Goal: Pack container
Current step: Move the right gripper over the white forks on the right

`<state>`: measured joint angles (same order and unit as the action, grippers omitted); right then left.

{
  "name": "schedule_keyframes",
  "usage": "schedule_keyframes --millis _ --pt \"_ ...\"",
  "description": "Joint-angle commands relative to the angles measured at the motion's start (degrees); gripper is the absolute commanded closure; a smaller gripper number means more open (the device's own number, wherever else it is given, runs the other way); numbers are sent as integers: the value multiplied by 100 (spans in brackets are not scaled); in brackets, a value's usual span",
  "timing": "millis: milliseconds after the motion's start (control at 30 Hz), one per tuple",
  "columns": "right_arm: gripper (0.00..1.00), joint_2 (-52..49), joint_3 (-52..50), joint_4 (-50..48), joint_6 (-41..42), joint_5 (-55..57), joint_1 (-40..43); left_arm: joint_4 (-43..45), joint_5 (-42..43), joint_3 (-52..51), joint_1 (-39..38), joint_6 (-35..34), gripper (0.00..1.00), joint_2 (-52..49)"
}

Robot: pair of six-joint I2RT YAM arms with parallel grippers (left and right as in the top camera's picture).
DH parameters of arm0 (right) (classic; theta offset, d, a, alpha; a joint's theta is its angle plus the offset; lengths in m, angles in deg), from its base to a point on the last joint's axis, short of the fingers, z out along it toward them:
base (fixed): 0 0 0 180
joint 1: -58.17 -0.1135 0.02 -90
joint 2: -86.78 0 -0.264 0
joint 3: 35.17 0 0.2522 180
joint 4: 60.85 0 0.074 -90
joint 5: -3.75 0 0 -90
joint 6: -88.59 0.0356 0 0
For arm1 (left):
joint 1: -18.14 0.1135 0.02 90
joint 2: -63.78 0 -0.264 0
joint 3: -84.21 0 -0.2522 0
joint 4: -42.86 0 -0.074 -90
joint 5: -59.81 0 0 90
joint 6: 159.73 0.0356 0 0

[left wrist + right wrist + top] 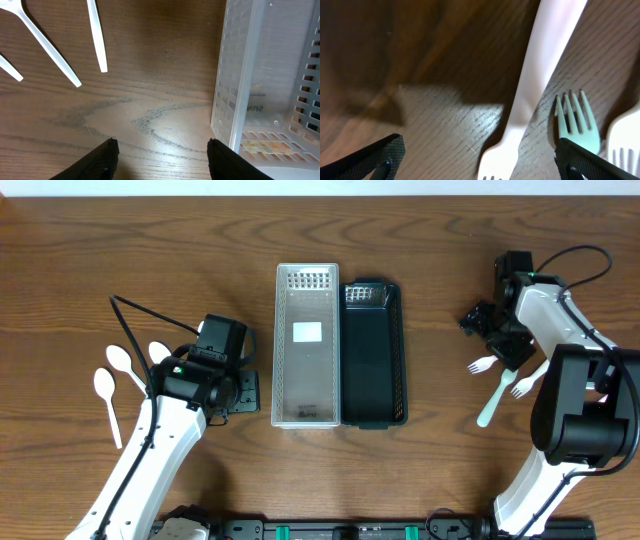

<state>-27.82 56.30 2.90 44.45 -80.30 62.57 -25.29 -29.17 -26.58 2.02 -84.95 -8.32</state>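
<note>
The robot's right gripper isn't ready to close yet, as a fingertip is apart from its shadow. It should first come down to the white fork (493, 360) (513, 132) and then close on the fork.
A clear perforated container (306, 345) and a black container (374, 352) stand side by side mid-table, both empty. Four white spoons (120, 365) lie at the left; three of their handles (97, 35) show in the left wrist view. A white fork (482, 365), a mint fork (495, 395) and another white fork (525, 383) lie at the right. My left gripper (243, 392) (162, 160) is open and empty, raised beside the clear container's (240, 75) near left corner. My right gripper (495, 338) (480, 162) is open, straddling the white fork (520, 125), with the mint fork (575, 125) beside it.
The wooden table runs bare around the containers. The third fork (625, 135) lies just outside my right finger. A black cable (140, 315) arcs over the spoons on the left.
</note>
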Motion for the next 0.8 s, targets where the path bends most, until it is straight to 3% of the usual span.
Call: schedule_keyframes --millis 0,600,767 --pt "1 -85 -205 -103 -9 -7 50 -15 -85 133 31 -13 40 63" --pt "1 -85 -909 -654 -138 -26 50 -17 -83 133 31 -13 40 63" --pt "16 -83 -911 -699 -138 -26 50 -20 -83 133 31 -13 40 63"
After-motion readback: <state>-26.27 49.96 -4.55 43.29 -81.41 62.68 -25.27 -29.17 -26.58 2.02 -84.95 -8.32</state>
